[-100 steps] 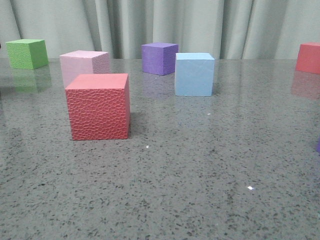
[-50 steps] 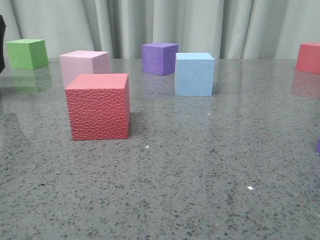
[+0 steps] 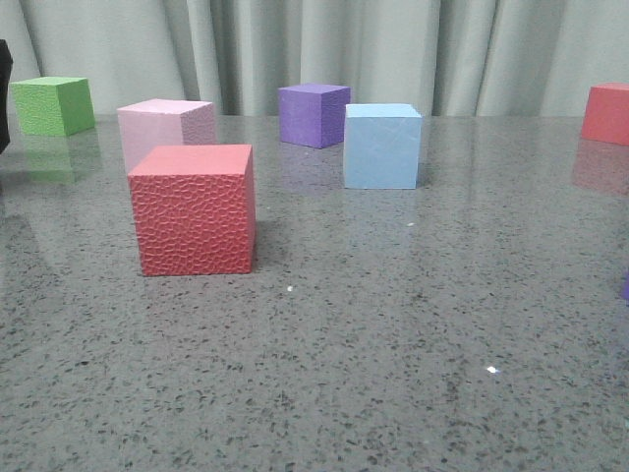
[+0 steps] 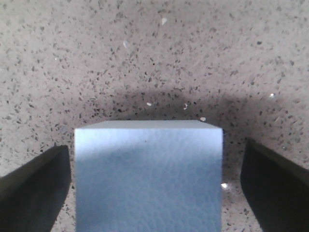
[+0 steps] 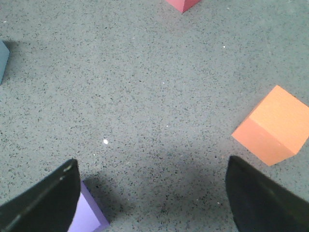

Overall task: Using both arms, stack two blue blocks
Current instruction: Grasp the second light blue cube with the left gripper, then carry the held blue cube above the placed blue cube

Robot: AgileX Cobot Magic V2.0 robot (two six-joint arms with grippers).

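My left gripper should close now: its fingers are on both sides of the blue block. Closing now would hold it.
One pale blue block (image 3: 381, 147) stands on the table at the back middle in the front view, right of the purple cube (image 3: 313, 115). The second blue block (image 4: 148, 179) shows only in the left wrist view. It sits on the table between the fingers of my left gripper (image 4: 154, 147), which is open, with a narrow gap on each side. A black part of the left arm (image 3: 3, 93) shows at the front view's left edge. My right gripper (image 5: 152, 162) is open and empty above bare table.
The front view shows a green cube (image 3: 53, 105), a pale pink cube (image 3: 165, 128), a textured red cube (image 3: 194, 209) and a red cube (image 3: 606, 113). Near the right gripper lie an orange cube (image 5: 273, 125) and a purple cube (image 5: 87, 217).
A black part of the left arm has come into the front view at its left edge. The cubes have not moved.
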